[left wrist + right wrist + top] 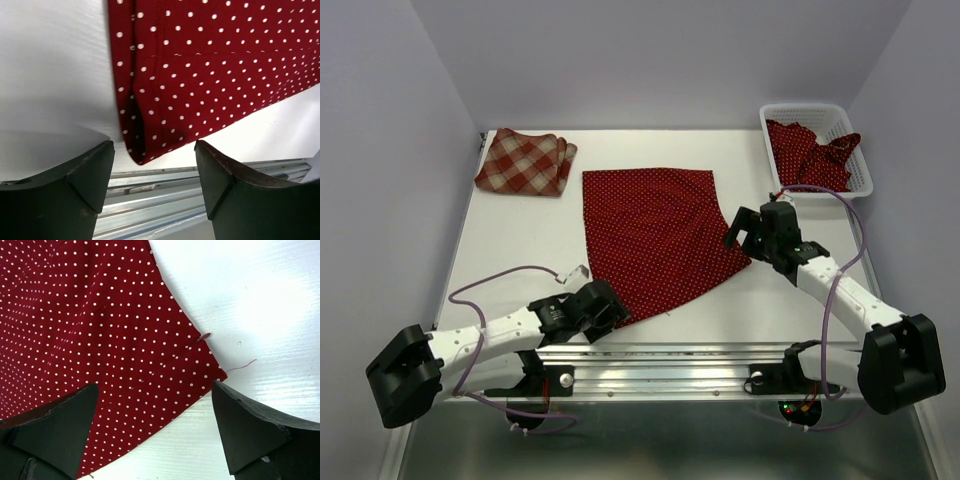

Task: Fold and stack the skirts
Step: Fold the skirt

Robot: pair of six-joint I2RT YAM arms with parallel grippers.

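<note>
My right gripper picks up the polka-dot skirt's near corner (pixel 744 261) (pixel 212 376) on the basket side next, to fold the skirt's near edge over.
A dark red polka-dot skirt (pixel 655 235) lies spread flat in the middle of the table. My left gripper (pixel 610 308) is open over its near left corner (pixel 142 150), jaws apart and empty (pixel 154 150). My right gripper (pixel 745 235) is open over the skirt's right corner (pixel 210 365), jaws apart and empty (pixel 155 395). A folded red-and-cream plaid skirt (pixel 525 162) lies at the back left. A second polka-dot skirt (pixel 810 152) is bunched in the white basket (pixel 855 185).
The white mesh basket stands at the back right corner. A metal rail (pixel 660 355) runs along the table's near edge, also seen in the left wrist view (pixel 160 195). Walls close in the left, back and right.
</note>
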